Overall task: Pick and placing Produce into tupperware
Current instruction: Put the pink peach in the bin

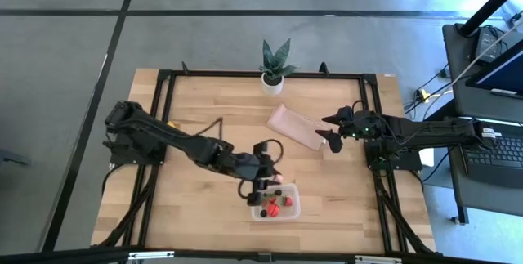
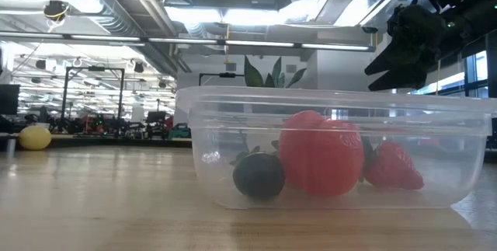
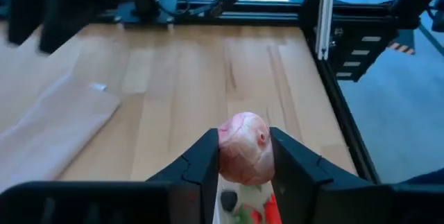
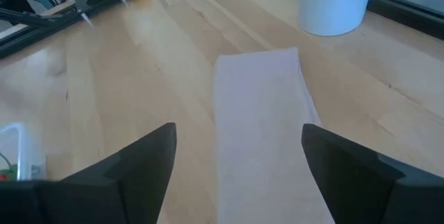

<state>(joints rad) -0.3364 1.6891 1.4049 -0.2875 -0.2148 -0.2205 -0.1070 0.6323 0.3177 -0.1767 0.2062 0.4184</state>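
Note:
The pinkish-red fruit (image 3: 244,146) hangs high above the tupperware's contents, so my left gripper should bring the fruit down in before opening.
My left gripper (image 1: 266,179) hangs over the left end of the clear tupperware (image 1: 276,203), shut on a small pinkish-red round fruit (image 3: 244,146). The tupperware (image 2: 334,151) rests on its base near the table's front edge. It holds a dark berry (image 2: 258,175), a big red fruit (image 2: 322,158) and a strawberry (image 2: 394,167). A small yellow fruit (image 1: 172,123) lies on the table at the far left. My right gripper (image 1: 331,130) waits open over the right end of the tan sheet (image 1: 294,127). My left gripper pinches the pinkish-red fruit by its two opposite sides (image 3: 223,156) between its two fingers (image 3: 202,161). They come slanting down from the table's left. The fruit sits between the fingertips, lifted clear above the tupperware's contents.
A potted plant in a white pot (image 1: 274,69) stands at the table's far edge. The tan sheet (image 4: 260,127) lies flat between the plant and my right gripper. Black frame rails (image 1: 372,92) run round the table. Bare wood spreads left of the tupperware.

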